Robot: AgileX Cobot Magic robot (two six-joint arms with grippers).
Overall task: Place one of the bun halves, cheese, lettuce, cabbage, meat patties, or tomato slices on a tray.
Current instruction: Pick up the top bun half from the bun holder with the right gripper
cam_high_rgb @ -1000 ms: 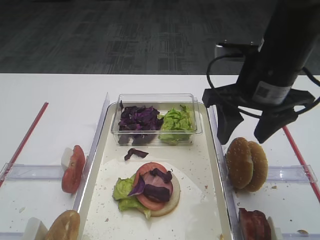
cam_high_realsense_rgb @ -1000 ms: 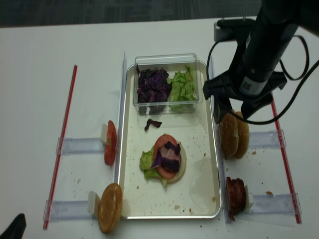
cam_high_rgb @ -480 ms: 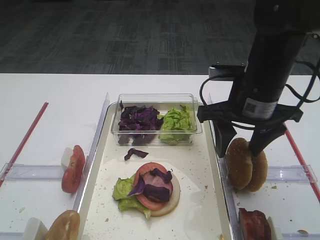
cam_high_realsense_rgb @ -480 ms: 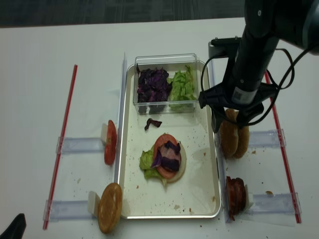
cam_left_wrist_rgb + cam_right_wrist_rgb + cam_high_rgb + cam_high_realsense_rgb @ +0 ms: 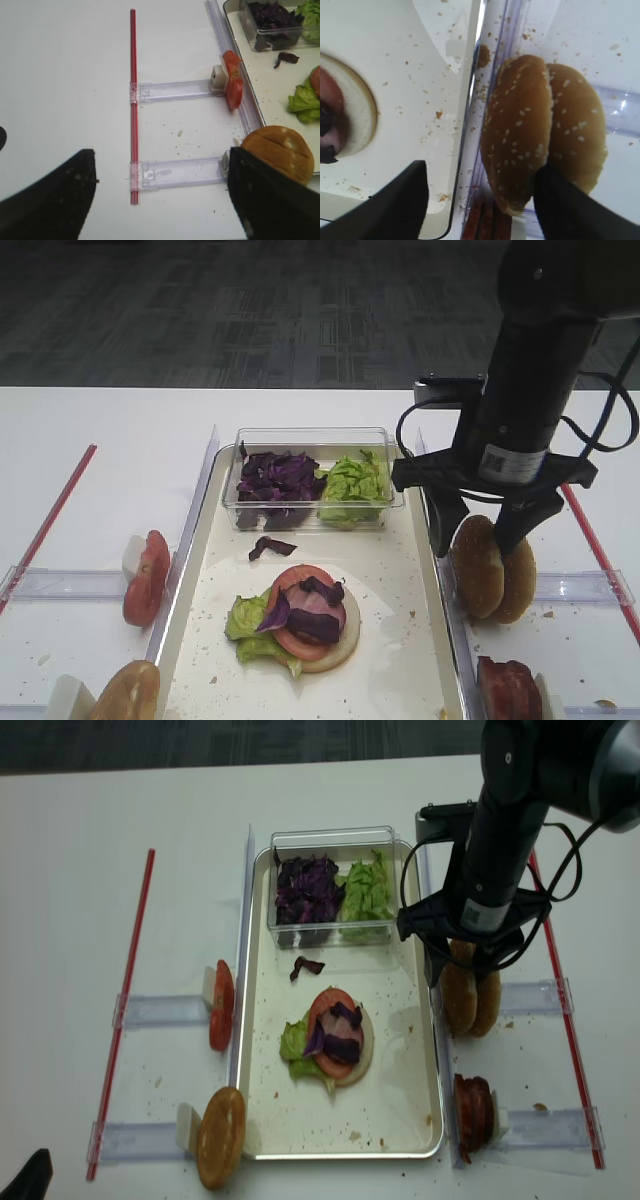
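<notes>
My right gripper grabs the sesame bun half by its rounded edge [image 5: 460, 1020] next, to top the stacked burger [image 5: 338, 1032] on the tray.
Two sesame bun halves [image 5: 478, 565] [image 5: 517, 140] stand on edge side by side just right of the tray [image 5: 400, 650] [image 5: 400, 1100]. My right gripper [image 5: 478, 540] [image 5: 480, 200] [image 5: 463, 975] is open and low over them. One finger hangs over the tray's rim and the other sits at the seam between the two halves, so the nearer half is between the jaws. On the tray lies a pale bun bottom stacked with lettuce [image 5: 245, 625], a tomato slice [image 5: 300, 635] and cabbage [image 5: 310, 605]. No cheese is in view. My left gripper [image 5: 160, 200] is open over the table left of the tray.
A clear tub [image 5: 310, 438] at the tray's far end holds cabbage and lettuce. Meat patties [image 5: 508, 690] stand front right, tomato slices [image 5: 147, 575] and a glossy bun [image 5: 125, 692] left of the tray. Clear rails [image 5: 175, 172] and red strips [image 5: 133, 100] line the table.
The right gripper has come down and a little left, from above the bun halves to around the nearer one, and its jaws have narrowed slightly. Nothing else moved.
</notes>
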